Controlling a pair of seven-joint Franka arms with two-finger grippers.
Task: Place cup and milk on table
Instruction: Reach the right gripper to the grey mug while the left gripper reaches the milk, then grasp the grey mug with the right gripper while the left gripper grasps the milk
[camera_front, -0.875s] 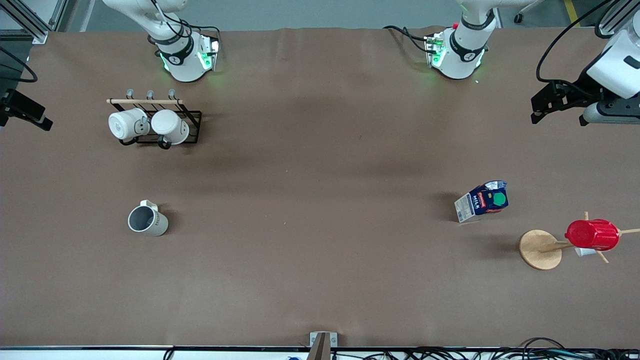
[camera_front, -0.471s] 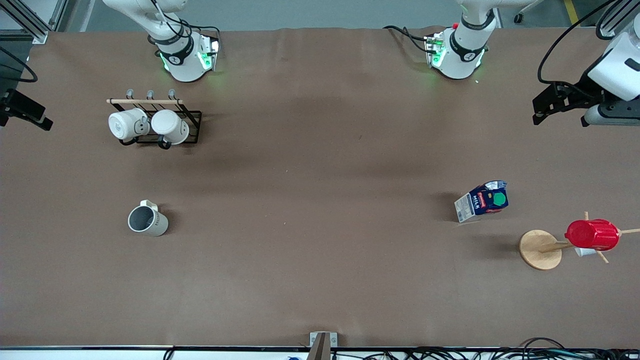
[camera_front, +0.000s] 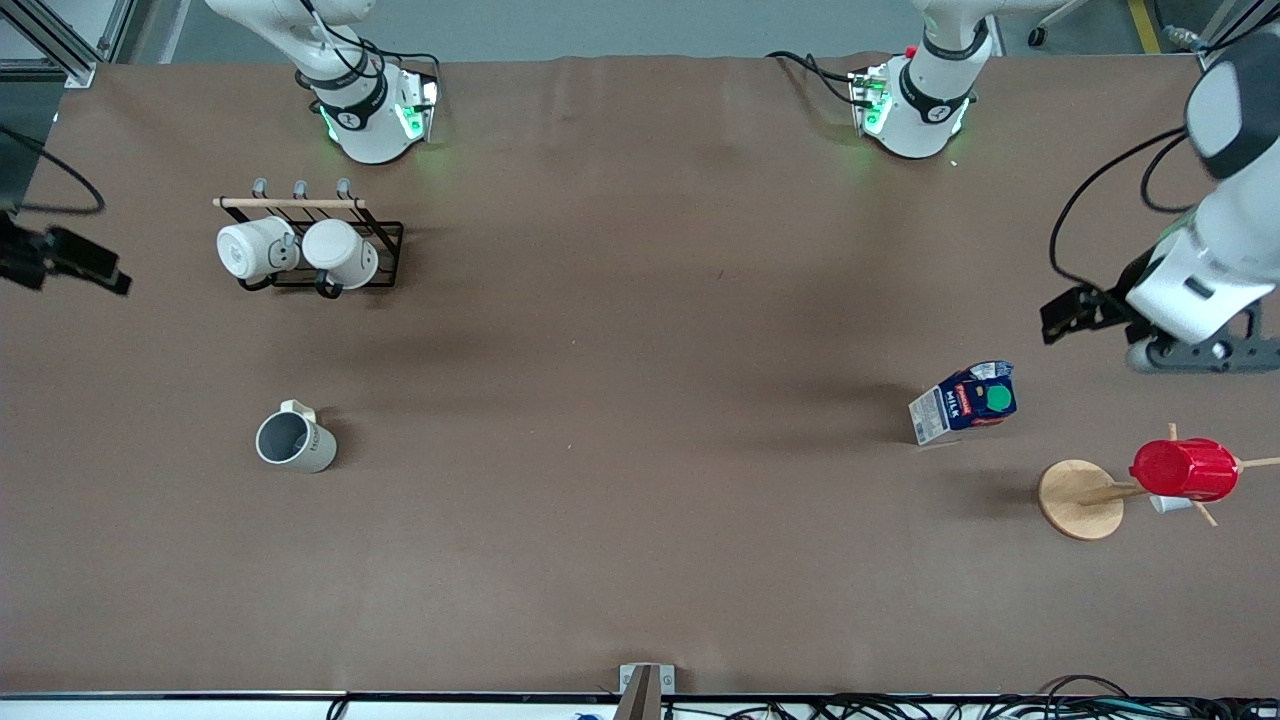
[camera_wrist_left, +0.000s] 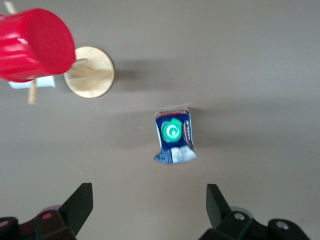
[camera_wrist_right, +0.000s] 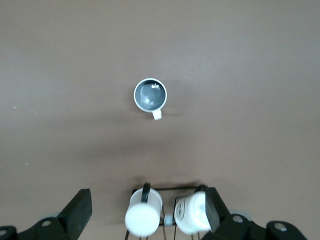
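Note:
My right gripper grabs the cup by its rim (camera_front: 260, 442) (camera_wrist_right: 135, 91) next, to set the cup on the tabletop.
The cup (camera_front: 295, 441) stands upright on the table (camera_front: 640, 330) toward the right arm's end; it also shows in the right wrist view (camera_wrist_right: 150, 95). The milk (camera_front: 963, 402) stands upright toward the left arm's end, green cap up, and shows in the left wrist view (camera_wrist_left: 174, 136). My left gripper (camera_front: 1195, 352) hangs open and empty over the table, apart from the milk and toward the left arm's end; its jaws (camera_wrist_left: 148, 192) are wide apart. My right gripper (camera_wrist_right: 146, 200) is open and empty, high over the mug rack; only a black part (camera_front: 70, 265) shows in the front view.
A black wire rack (camera_front: 385, 255) with two white mugs (camera_front: 340, 252) stands farther from the front camera than the cup. A round wooden stand (camera_front: 1078, 498) holding a red ribbed cup (camera_front: 1185, 470) is beside the milk, nearer the front camera.
My left arm has swung down the front view toward the milk and the wooden stand. The right gripper's visible part has shifted a little the same way. Cup and milk have not moved.

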